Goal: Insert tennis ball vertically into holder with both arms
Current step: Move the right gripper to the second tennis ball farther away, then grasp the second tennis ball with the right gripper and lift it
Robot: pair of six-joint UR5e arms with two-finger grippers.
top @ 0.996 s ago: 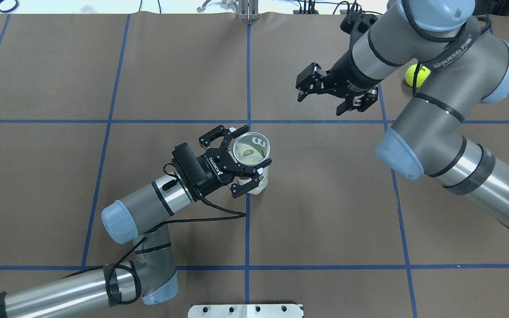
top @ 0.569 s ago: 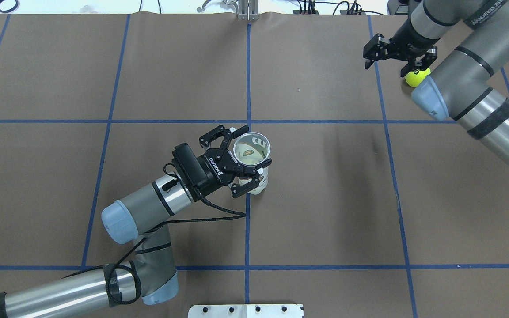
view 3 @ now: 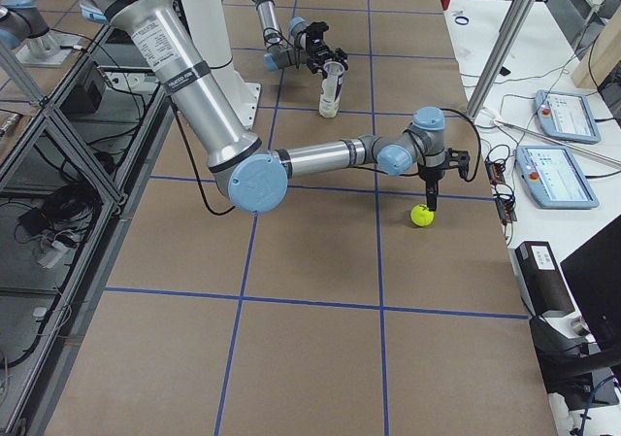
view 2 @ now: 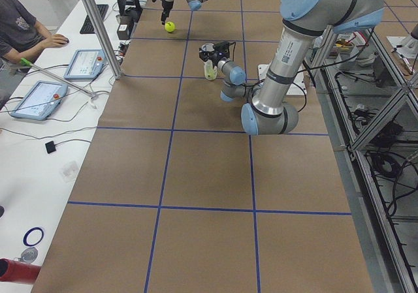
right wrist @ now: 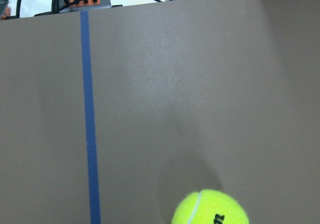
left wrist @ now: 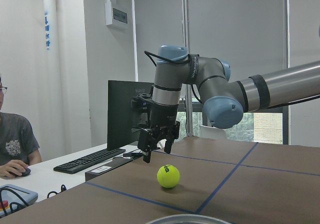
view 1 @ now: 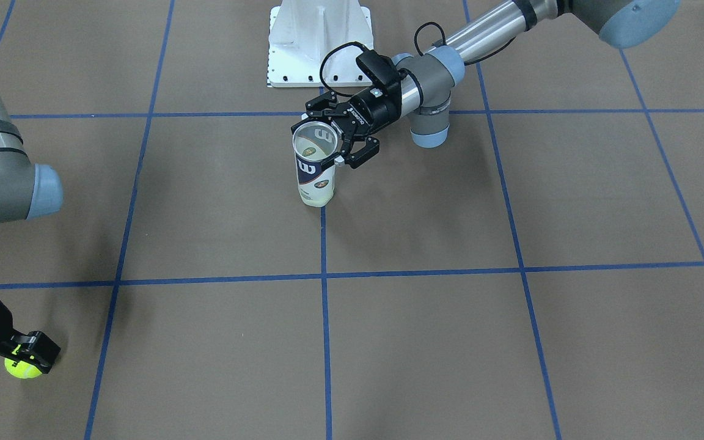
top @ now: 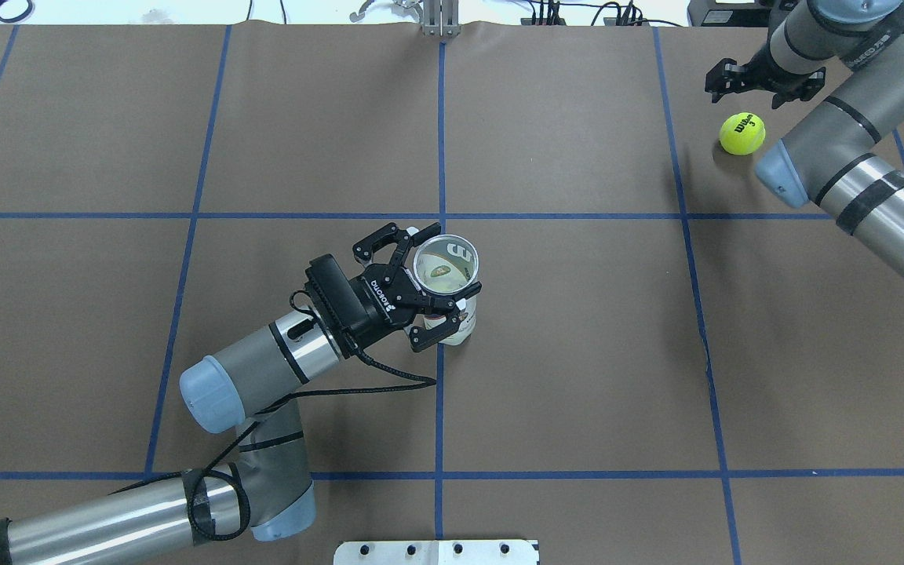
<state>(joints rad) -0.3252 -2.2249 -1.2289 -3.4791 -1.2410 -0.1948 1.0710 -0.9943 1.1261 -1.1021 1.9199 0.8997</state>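
I need to drop the ball into the holder (view 1: 315, 165) with my right gripper, so next I need to grab the tennis ball around its fuzzy yellow body (view 1: 22, 370) with it.
The holder (top: 460, 323), a clear can with a silver rim and a navy "W" label, stands upright near the table's middle, mouth up; it also shows in the front view (view 1: 315, 174). My left gripper (top: 438, 276) is shut on it just under the rim. The yellow tennis ball (top: 742, 133) lies on the table at the far right. My right gripper (top: 762, 82) is open and empty, hanging just beyond the ball and a little above it. The left wrist view shows the ball (left wrist: 168, 176) and the open right gripper (left wrist: 159, 145) behind it. The right wrist view shows the ball (right wrist: 210, 210) at its bottom edge.
A white pedestal base (view 1: 318, 43) stands at the table's near edge by the robot. Blue tape lines divide the brown table cover. Beyond the far edge are a desk with tablets (view 2: 83, 63), a keyboard and a seated operator (view 2: 19, 29).
My right arm has swung from the table's middle to the far right, and its open gripper has passed over the ball to just beyond it. The left gripper and holder have not moved.
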